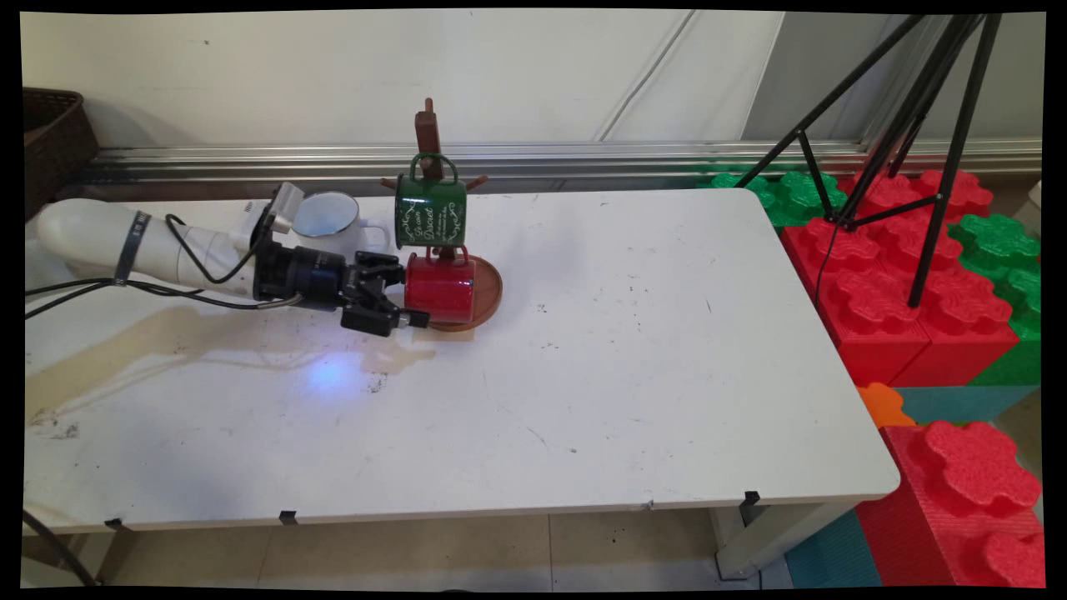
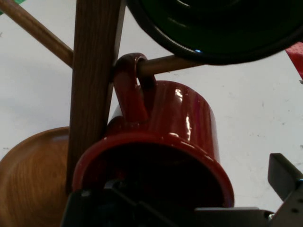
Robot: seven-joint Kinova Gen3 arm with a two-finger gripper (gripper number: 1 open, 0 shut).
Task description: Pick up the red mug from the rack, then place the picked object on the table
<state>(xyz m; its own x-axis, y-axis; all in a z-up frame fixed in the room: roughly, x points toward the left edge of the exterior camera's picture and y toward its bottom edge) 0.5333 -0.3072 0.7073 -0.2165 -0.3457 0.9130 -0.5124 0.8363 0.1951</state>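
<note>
Next, the gripper grabs the red mug by its rim (image 2: 213, 165), leaving the red mug's handle (image 2: 129, 90) free to slip off the wooden peg.
A red mug (image 1: 442, 287) hangs by its handle (image 2: 134, 90) on a low peg of a wooden mug tree (image 1: 428, 133), its mouth turned toward my gripper (image 1: 406, 298). The gripper is open at the mug's rim. One finger (image 2: 285, 182) stands outside the mug wall with a gap to it, and the other is hidden in the dark mouth. A green mug (image 1: 430, 211) hangs on a higher peg just above the red one. The tree's round wooden base (image 1: 490, 292) lies under both mugs.
A white enamel mug (image 1: 329, 218) stands on the table just behind my wrist. A dark wicker basket (image 1: 52, 137) sits at the far left. The arm's brownish shadow (image 1: 167, 333) falls on the table. Black tripod legs (image 1: 925, 150) and red and green foam blocks (image 1: 917, 275) stand off the table's right end.
</note>
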